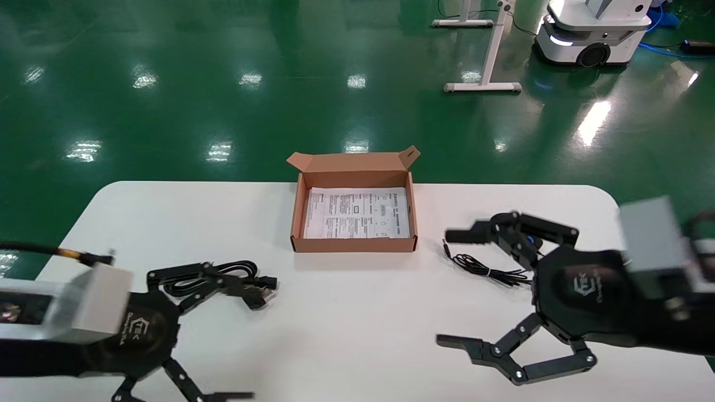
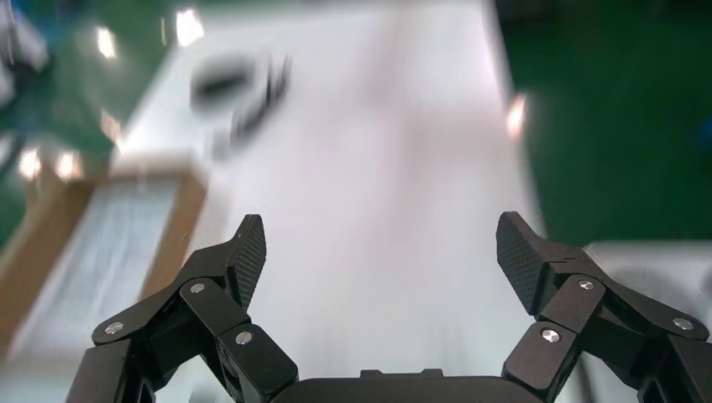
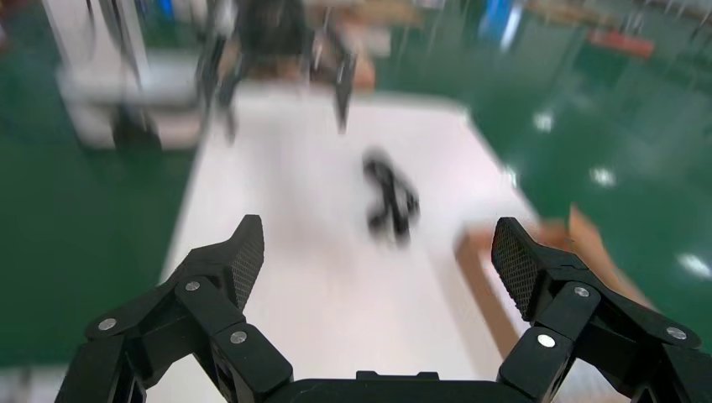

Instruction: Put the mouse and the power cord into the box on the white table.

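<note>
My left gripper is to pinch the power cord by its bundled coil (image 1: 231, 271) next, so that the cord can be packed into the box.
The brown box (image 1: 353, 243) stands open at the table's far middle, a white printed sheet on its bottom. The coiled power cord (image 1: 246, 274) lies on the left, partly behind my left gripper (image 1: 218, 338), which hovers open and empty. On the right, the mouse's thin cable (image 1: 489, 269) shows; the mouse body is hidden behind my right gripper (image 1: 442, 287), also wide open and empty. The left wrist view shows the left gripper (image 2: 379, 231) over bare table, the box (image 2: 50, 235) beside it. In the right wrist view, the right gripper (image 3: 377, 231) faces the blurred power cord (image 3: 390, 197).
The white table (image 1: 357, 324) has rounded far corners, and green floor lies beyond it. A white mobile robot (image 1: 592, 33) and a white stand's feet (image 1: 483, 86) are far behind on the right.
</note>
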